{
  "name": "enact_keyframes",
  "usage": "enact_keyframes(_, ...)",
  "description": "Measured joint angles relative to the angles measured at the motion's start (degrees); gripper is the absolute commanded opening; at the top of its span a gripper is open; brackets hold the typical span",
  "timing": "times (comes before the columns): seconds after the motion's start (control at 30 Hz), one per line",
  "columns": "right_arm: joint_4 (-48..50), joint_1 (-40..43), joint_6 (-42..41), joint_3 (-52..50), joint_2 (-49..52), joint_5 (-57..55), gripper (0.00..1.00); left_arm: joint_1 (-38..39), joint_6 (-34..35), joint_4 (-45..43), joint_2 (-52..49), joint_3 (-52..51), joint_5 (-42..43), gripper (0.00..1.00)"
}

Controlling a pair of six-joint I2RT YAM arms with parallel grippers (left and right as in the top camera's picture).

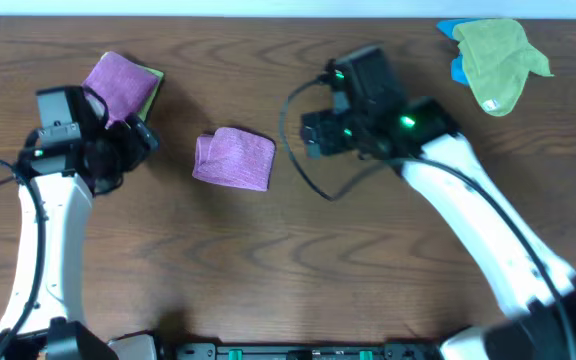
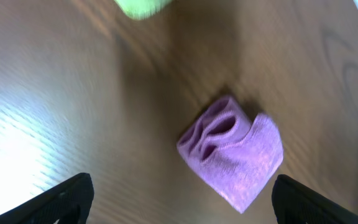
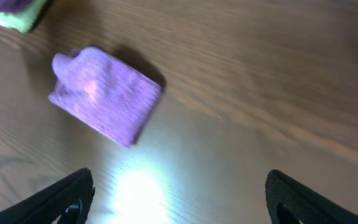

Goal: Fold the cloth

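My left gripper grips across its layered edge (image 1: 205,157) (image 2: 213,134) next, to stack the folded purple cloth with the folds kept together.
A folded purple cloth (image 1: 234,158) lies on the wooden table between the two arms. It also shows in the left wrist view (image 2: 234,154) and in the right wrist view (image 3: 104,94). My left gripper (image 1: 140,141) is to its left, open and empty, and its jaws (image 2: 182,200) are high above the table, apart from the cloth. My right gripper (image 1: 309,135) is to the cloth's right, open and empty, and its jaws (image 3: 179,200) are over bare table apart from the cloth.
A stack of a purple cloth on a green one (image 1: 125,84) sits at the back left, beside my left arm; it also shows in the right wrist view (image 3: 10,11). A crumpled green cloth (image 1: 498,58) lies over a blue one (image 1: 451,33) at the back right.
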State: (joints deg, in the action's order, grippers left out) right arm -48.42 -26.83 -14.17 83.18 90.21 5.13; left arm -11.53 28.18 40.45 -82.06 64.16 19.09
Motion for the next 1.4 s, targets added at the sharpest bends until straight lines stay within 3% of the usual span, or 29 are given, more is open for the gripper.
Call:
enact_keyframes(0.27, 2.8, 5.8, -2.1, -22.1, -26.2, -0.3, 0.95, 0.0, 4.7, -9.3, 0.0, -9.6, 7.9, 0.98)
enact_keyframes(0.37, 3.0, 7.2, -3.6, -27.7, -35.9, -0.4, 0.99, 0.0, 7.3, -13.5, 0.0, -14.1, 11.1, 0.96)
enact_keyframes(0.6, 1.1, 9.0, -8.4, -36.3, -51.6, -0.8, 0.99, 0.0, 12.5, -23.7, 0.0, -23.6, 15.5, 0.95)
enact_keyframes(1.4, 0.7, 9.1, -11.1, -36.8, -53.6, -1.1, 0.99, 6.1, 19.0, -46.7, -11.0, -28.1, 19.2, 0.95)
